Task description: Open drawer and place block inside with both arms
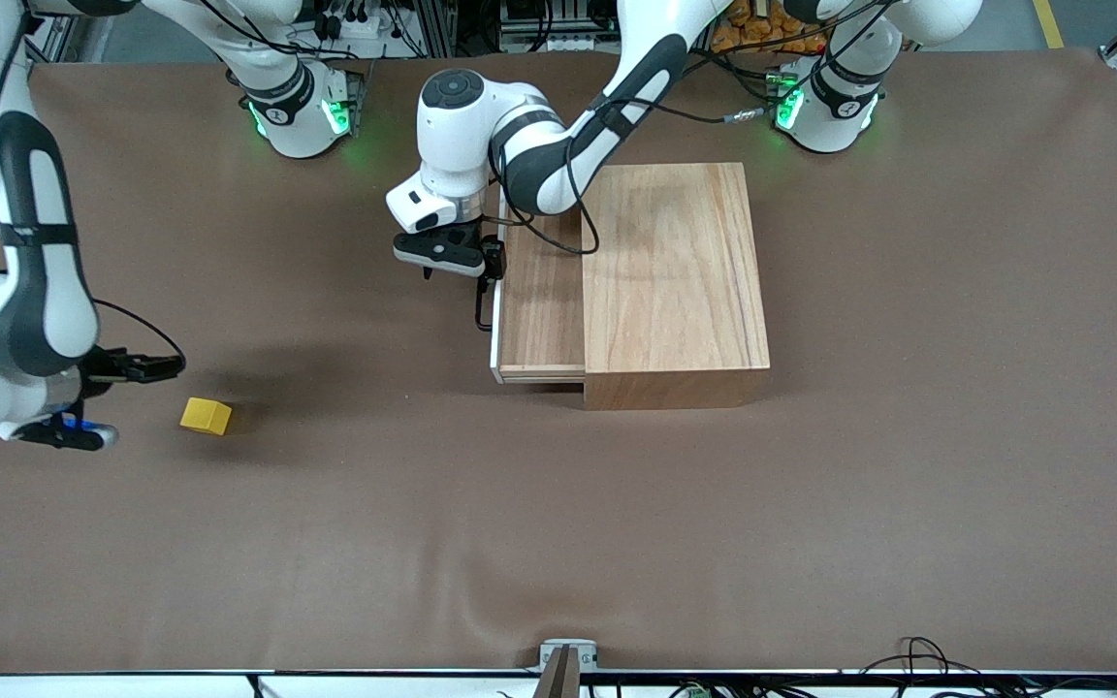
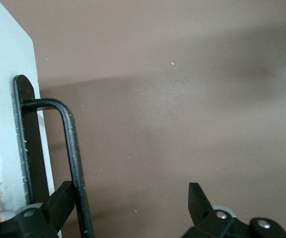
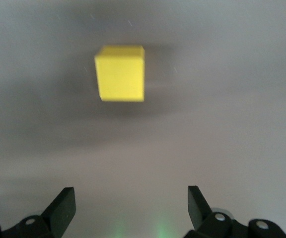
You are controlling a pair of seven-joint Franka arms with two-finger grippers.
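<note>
My right gripper grabs the yellow block by its two opposite sides next, to place it inside the open drawer (image 1: 541,296).
The drawer (image 1: 541,296) stands pulled partly out of the light-wood cabinet (image 1: 675,281), toward the right arm's end of the table. My left gripper (image 1: 483,260) is at its white front panel (image 2: 4,99), open, with the black wire handle (image 2: 71,148) between the fingers, close against one finger (image 2: 58,201). The yellow block (image 1: 207,415) lies on the brown cloth toward the right arm's end, nearer to the front camera than the drawer. My right gripper (image 1: 122,399) is raised near the block, open and empty. In the right wrist view the block (image 3: 120,73) lies ahead of the open gripper (image 3: 130,196).
The table is covered by a brown cloth (image 1: 558,523). The two arm bases (image 1: 302,111) (image 1: 830,107) glow green along the edge farthest from the front camera. The inside of the drawer shows bare wood.
</note>
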